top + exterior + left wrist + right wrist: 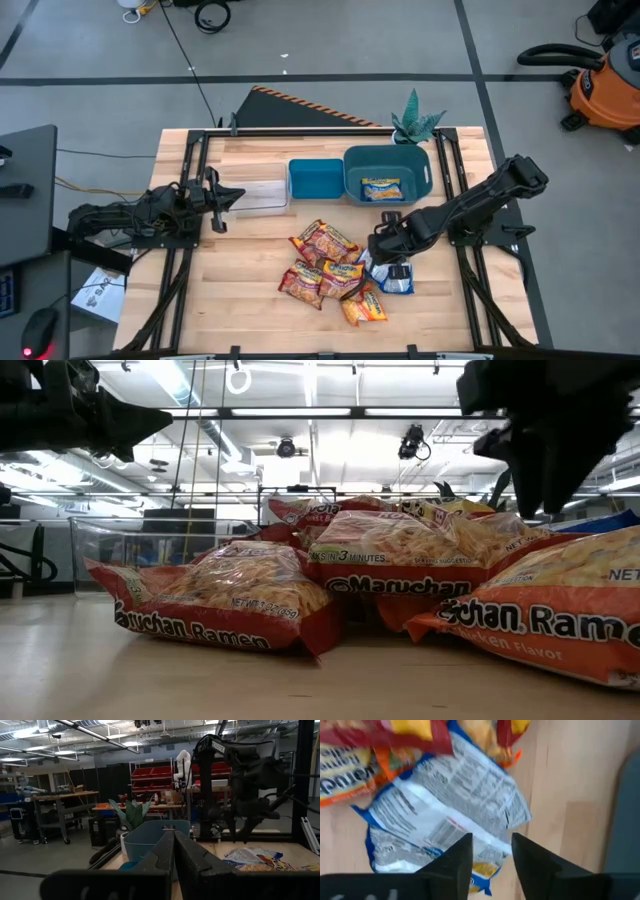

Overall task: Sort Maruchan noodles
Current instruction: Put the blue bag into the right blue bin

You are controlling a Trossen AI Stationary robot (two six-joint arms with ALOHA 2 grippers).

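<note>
My right gripper is to pick up the blue-silver packet next by its white back seam [487, 838] beside the barcode, to sort it into the large blue bin.
Several Maruchan noodle packets [330, 265], red-orange and orange-yellow, lie in a loose pile at the table's middle and fill the low view [400, 560]. Two blue-silver packets [397, 280] lie overlapping at the pile's right, printed backs up [455, 810]. One more packet [382, 188] lies in the large blue bin [427, 170]. My right gripper [388, 255] hovers open above the blue-silver packets, fingers pointing down [492, 845]. My left gripper [232, 197] is shut and empty at the table's left, beside the clear bin [262, 195]; its fingers meet in the left wrist view [174, 840].
A small blue bin [315, 180] stands between the clear bin and the large blue bin along the far side. A potted plant [415, 122] stands at the far edge behind the large bin. Bare wood lies at the table's near left [230, 290].
</note>
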